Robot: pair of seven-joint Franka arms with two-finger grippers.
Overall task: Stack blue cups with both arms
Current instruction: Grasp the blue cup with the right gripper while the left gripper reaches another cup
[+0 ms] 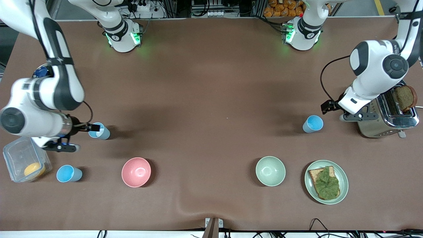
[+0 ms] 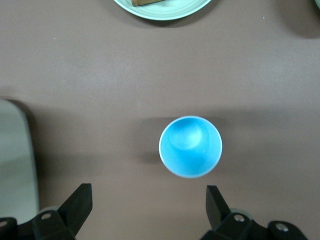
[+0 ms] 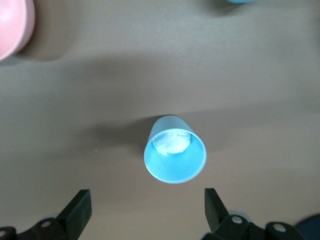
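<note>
I will next use my left gripper to stack the bright-blue cup onto the whitish blue cup (image 1: pixel 99 131), and for that I will grab the bright-blue cup by its rim.
Three blue cups stand upright on the brown table. One with a whitish inside (image 1: pixel 99 131) (image 3: pixel 175 150) is toward the right arm's end. My right gripper (image 1: pixel 85 126) (image 3: pixel 146 207) hangs open and empty beside it, and the cup is not between the fingers (image 3: pixel 80 210). A bright-blue cup (image 1: pixel 313 124) (image 2: pixel 190 146) stands toward the left arm's end. My left gripper (image 1: pixel 327 106) (image 2: pixel 147 202) is open and empty beside it, fingers (image 2: pixel 215 202) apart from the cup. The third blue cup (image 1: pixel 68 173) stands nearer the front camera than the whitish one.
A pink bowl (image 1: pixel 136 172) and a green bowl (image 1: pixel 270 171) sit nearer the front camera. A plate with bread and lettuce (image 1: pixel 343 185) lies beside the green bowl. A toaster with toast (image 1: pixel 390 115) stands under the left arm. A clear box with an orange thing (image 1: pixel 16 155) sits by the right arm.
</note>
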